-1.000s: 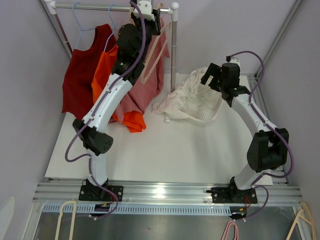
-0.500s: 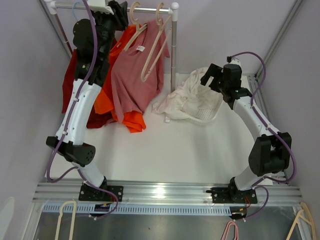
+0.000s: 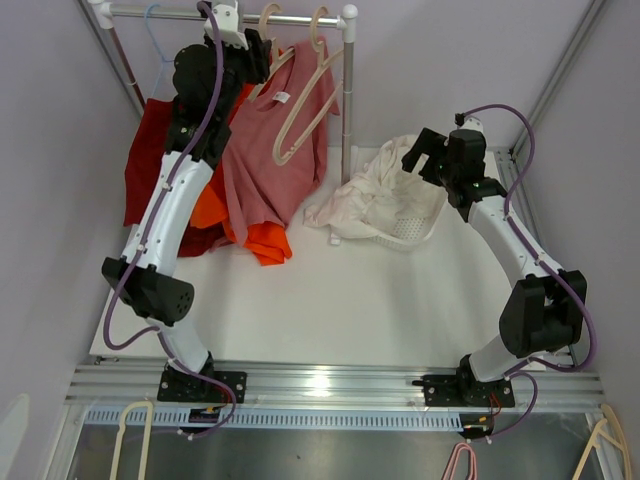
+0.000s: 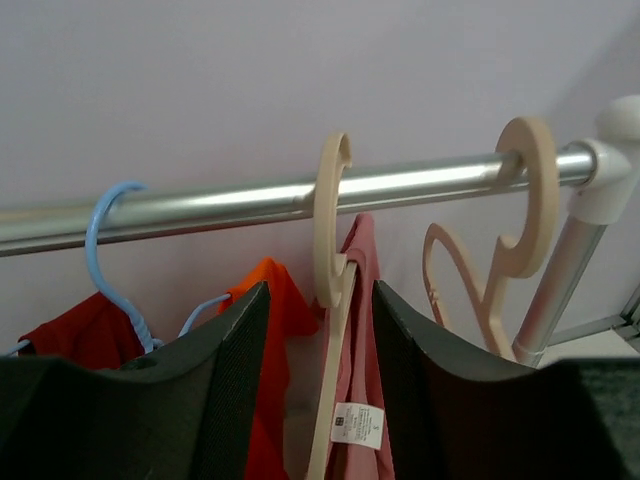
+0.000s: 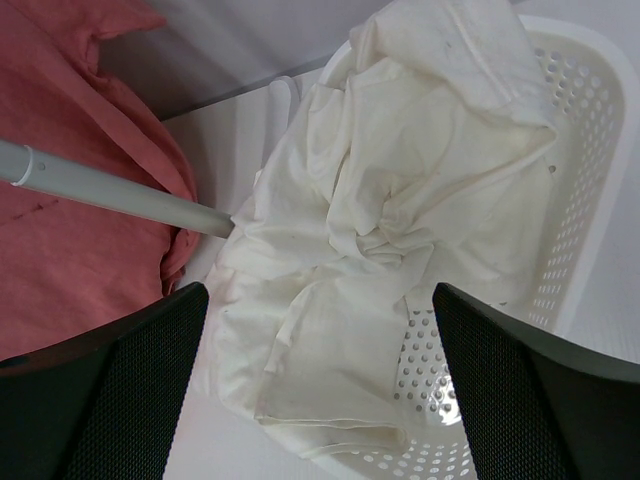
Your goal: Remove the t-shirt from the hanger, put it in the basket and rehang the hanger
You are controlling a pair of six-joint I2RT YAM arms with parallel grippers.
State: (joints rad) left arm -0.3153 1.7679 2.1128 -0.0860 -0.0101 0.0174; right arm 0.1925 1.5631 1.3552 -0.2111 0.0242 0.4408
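My left gripper needs to take hold of the cream hanger by its neck just below the hook point(image 3: 274, 47), so the hanger's arms stay free to remove the pink t-shirt point(image 3: 270, 150).
A pink t-shirt point(image 3: 270, 150) hangs on a cream hanger point(image 3: 268, 28) on the metal rail point(image 3: 180, 14). My left gripper point(image 3: 260, 50) is up at the rail and open. In the left wrist view its fingers point(image 4: 230, 370) stand on either side of the cream hanger's neck point(image 4: 335, 270), just below the hook, without touching it. The pink shirt's collar and label point(image 4: 362, 420) lie between them. My right gripper point(image 3: 416, 155) is wide open and empty above a white garment point(image 5: 380, 200) in a white basket point(image 5: 590, 170).
An empty cream hanger point(image 3: 310, 90) hangs to the right of the pink shirt, next to the rail's upright post point(image 3: 347, 100). An orange shirt point(image 3: 265, 240) and a red shirt point(image 3: 150, 170) on a blue hanger point(image 4: 105, 225) hang to the left. Pale grey walls stand close by.
My left arm swung left along the rail, then came back a little right and down, so its fingers now straddle the pink shirt's hanger. The right arm has barely moved.
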